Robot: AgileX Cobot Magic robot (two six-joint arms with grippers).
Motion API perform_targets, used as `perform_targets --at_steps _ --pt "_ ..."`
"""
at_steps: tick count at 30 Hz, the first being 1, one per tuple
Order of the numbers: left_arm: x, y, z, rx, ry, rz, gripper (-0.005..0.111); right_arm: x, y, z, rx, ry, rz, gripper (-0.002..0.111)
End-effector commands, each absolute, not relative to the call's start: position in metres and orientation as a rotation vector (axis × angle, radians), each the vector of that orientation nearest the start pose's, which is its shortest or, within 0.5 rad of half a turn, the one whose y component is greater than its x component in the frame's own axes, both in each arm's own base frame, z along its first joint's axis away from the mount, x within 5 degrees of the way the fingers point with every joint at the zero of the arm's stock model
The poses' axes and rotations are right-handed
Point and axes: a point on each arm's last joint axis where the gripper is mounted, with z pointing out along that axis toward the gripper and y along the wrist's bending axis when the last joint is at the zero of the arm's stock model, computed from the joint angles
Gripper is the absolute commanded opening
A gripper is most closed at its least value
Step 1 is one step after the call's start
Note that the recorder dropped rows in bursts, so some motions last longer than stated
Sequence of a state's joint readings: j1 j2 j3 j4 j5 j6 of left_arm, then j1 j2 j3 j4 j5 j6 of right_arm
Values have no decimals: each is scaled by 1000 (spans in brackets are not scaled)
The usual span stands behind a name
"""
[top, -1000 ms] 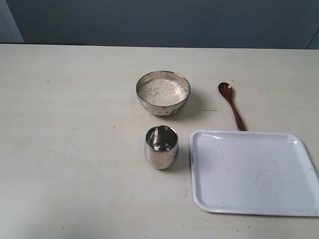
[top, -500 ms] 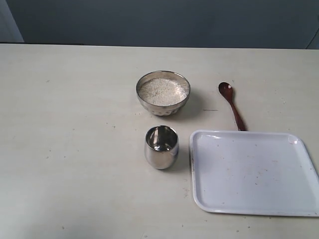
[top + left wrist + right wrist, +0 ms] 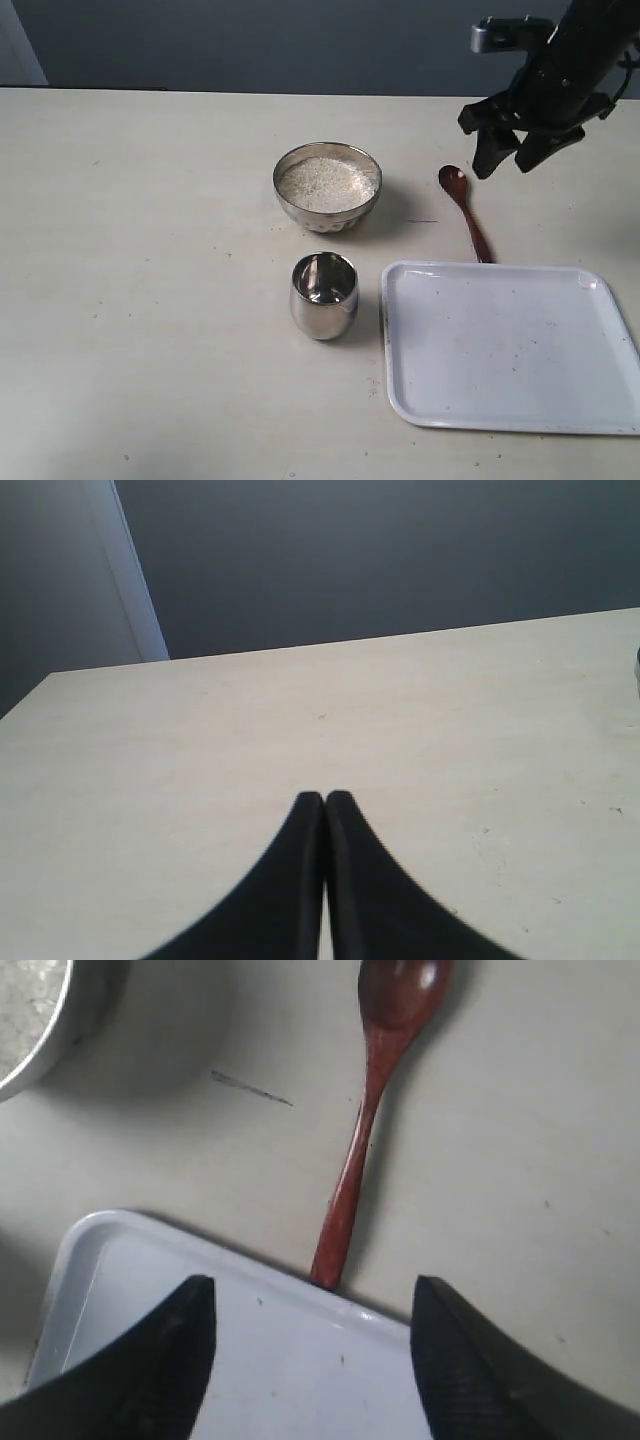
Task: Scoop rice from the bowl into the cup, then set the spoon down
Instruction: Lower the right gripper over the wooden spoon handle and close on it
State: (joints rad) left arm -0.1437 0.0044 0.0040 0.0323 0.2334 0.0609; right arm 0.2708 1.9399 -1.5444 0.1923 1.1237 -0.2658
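I should next grab the wooden spoon by its handle (image 3: 476, 237) with my right gripper, to scoop rice from the bowl (image 3: 327, 187) into the cup.
The wide metal bowl (image 3: 327, 187) holds a heap of white rice (image 3: 327, 183) at the table's middle; its edge also shows as the bowl (image 3: 30, 1020) in the right wrist view. In front of it stands the steel cup (image 3: 323, 294), with no rice visible inside. The dark wooden spoon (image 3: 464, 211) lies on the table right of the bowl, its handle end touching the tray's far rim; the spoon (image 3: 368, 1110) shows all but the tip of its head in the right wrist view. My right gripper (image 3: 507, 158) hangs open above and right of the spoon head. The right gripper (image 3: 312, 1295) holds nothing. My left gripper (image 3: 324, 798) is shut over bare table.
A white tray (image 3: 590, 415) lies at the front right, its far rim (image 3: 180, 1235) under the spoon handle's end. A dark wall runs behind the table's far edge. The left arm is out of the exterior view.
My right arm has come into the exterior view at the upper right, above the spoon. Bowl, cup, spoon and tray have not moved.
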Motion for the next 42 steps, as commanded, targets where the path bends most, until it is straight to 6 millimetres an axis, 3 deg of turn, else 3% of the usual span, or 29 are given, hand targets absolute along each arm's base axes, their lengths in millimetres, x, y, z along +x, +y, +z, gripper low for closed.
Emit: perform_targets --at_steps 1,8,15,27,42 --pt "55 -8 192 199 1704 -42 1 388 128 199 -690 2946 242 57" --pt "55 -8 192 199 1704 -42 1 392 131 157 -725 3047 216 57" --pt "55 -8 192 199 1704 -42 1 393 132 137 -707 3103 214 57" --pt "55 -8 192 199 1704 -42 1 396 130 120 -716 3125 177 57" --pt "55 -8 192 199 1704 -42 1 393 144 119 -766 3087 80 57"
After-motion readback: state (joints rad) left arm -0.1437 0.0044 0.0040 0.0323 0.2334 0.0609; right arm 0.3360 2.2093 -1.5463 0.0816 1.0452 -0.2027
